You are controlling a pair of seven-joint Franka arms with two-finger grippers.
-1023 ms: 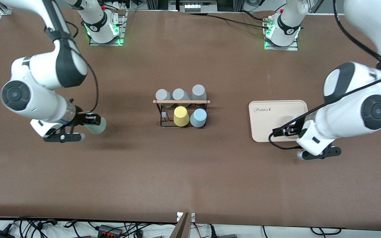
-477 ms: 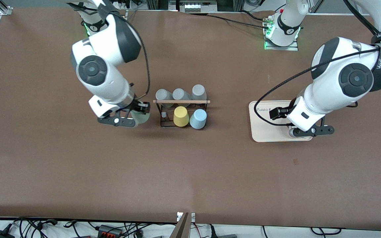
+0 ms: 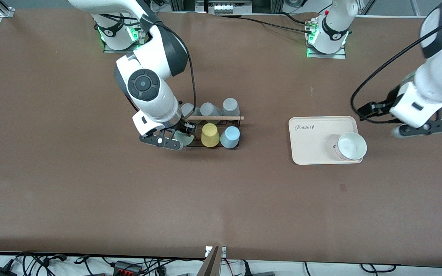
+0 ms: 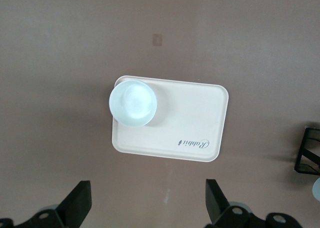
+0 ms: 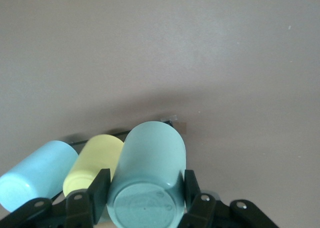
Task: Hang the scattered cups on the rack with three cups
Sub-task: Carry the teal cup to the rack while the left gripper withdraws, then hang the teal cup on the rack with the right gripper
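Observation:
The mint cup hangs too high at the rack's end beside the yellow cup, so it is too early to release. My right gripper should lower it about 7 cm first.
The black wire rack (image 3: 226, 119) with a wooden rod stands mid-table. A yellow cup (image 3: 210, 135) and the light blue cup (image 3: 230, 137) sit on its nearer row. My right gripper (image 3: 175, 141) is shut on the mint green cup (image 3: 186, 138) at the rack's end toward the right arm, beside the yellow cup. In the right wrist view the fingers (image 5: 98, 188) clamp the mint cup (image 5: 150, 168), with the yellow cup (image 5: 95, 165) and blue cup (image 5: 37, 180) alongside. My left gripper (image 3: 422, 128) is open and empty beside the tray.
Three grey cups (image 3: 209, 109) sit on the rack's row farther from the front camera. A cream tray (image 3: 313, 142) holds a white bowl (image 3: 351, 146) at its corner; both also show in the left wrist view, the tray (image 4: 190, 123) and the bowl (image 4: 132, 104).
My right arm carried the mint cup from the right arm's end of the table to the rack. My left gripper let go of the white bowl on the tray and moved away.

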